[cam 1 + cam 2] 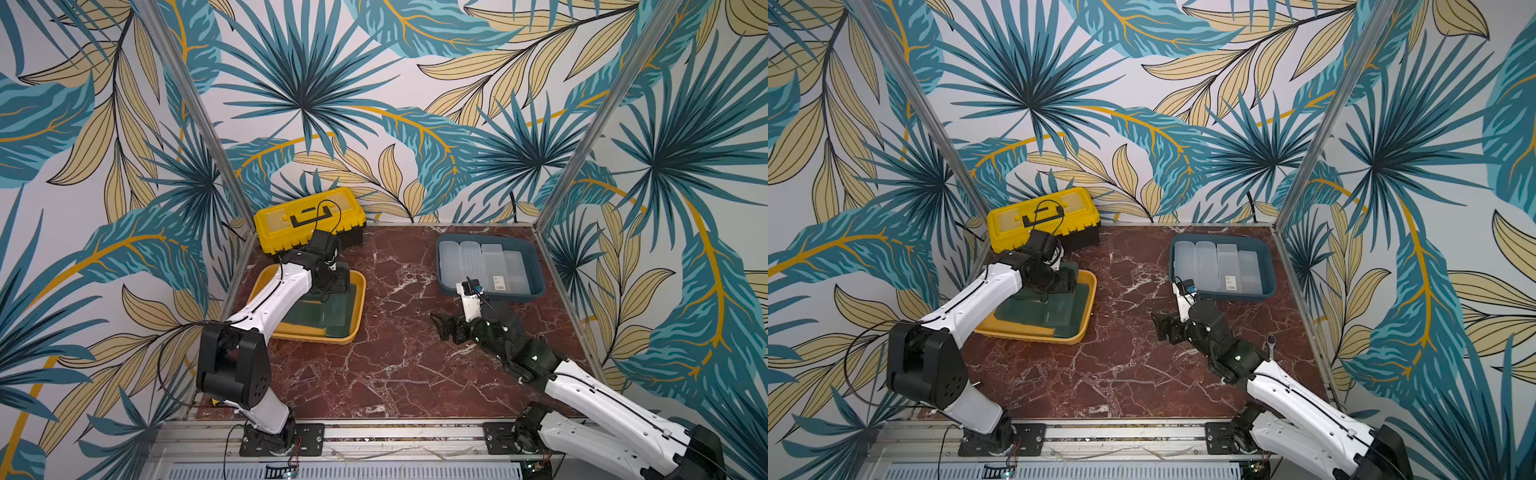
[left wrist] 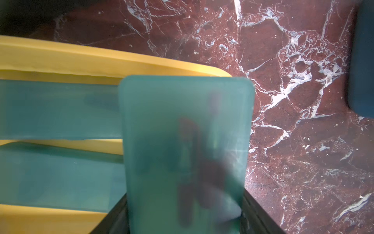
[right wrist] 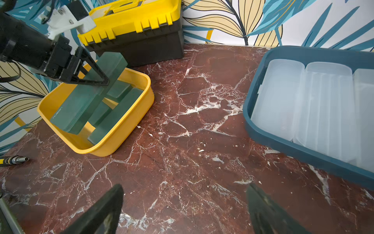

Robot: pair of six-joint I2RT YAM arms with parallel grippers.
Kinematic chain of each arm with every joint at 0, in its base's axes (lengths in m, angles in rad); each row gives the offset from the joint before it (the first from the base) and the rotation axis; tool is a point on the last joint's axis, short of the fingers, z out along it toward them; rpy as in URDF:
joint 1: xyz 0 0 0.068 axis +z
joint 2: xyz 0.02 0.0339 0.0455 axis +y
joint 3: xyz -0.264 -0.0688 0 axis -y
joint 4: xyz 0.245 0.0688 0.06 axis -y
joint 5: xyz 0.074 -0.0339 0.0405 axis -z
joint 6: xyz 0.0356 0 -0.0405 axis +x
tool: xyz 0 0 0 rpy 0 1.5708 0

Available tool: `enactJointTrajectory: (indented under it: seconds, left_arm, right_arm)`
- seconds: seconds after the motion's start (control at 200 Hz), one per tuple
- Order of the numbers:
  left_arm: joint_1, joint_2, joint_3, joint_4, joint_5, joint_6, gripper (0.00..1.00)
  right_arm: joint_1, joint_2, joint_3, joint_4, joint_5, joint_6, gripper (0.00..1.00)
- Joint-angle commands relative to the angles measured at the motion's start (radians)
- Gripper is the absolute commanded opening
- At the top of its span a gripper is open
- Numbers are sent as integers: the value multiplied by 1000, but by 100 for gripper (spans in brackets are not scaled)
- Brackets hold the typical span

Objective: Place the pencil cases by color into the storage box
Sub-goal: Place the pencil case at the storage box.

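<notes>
My left gripper must lower the tilted pencil case above the yellow box (image 1: 357,307) before releasing.
My left gripper (image 3: 97,80) is shut on a dark green pencil case (image 3: 87,95), holding it tilted above the yellow storage box (image 3: 125,131). In the left wrist view the held case (image 2: 186,141) fills the middle, and its end reaches past the box rim (image 2: 81,60). More green cases (image 3: 119,113) lie inside the yellow box (image 1: 357,307). Several frosted white pencil cases (image 1: 482,262) lie side by side in the blue storage box (image 1: 536,266). My right gripper (image 1: 442,328) stands open and empty over the bare marble, in front of the blue box (image 3: 255,91).
A yellow-and-black toolbox (image 1: 307,220) stands closed at the back left, just behind the yellow box. A screwdriver tip (image 3: 12,160) lies on the marble near the left edge. Aluminium posts and patterned walls bound the table on three sides.
</notes>
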Motion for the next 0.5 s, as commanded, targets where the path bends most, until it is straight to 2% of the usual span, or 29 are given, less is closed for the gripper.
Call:
enactJointTrajectory:
  seconds: [0.0,0.496]
  left_arm:
    - [8,15,-41,43,21,-6,60]
    - [-43,41,-91,45,-17,-14,59]
  right_arm:
    - [6,-22,-17,-9,19,-13,95]
    - [6,-47,-20,-20,26,-15,95]
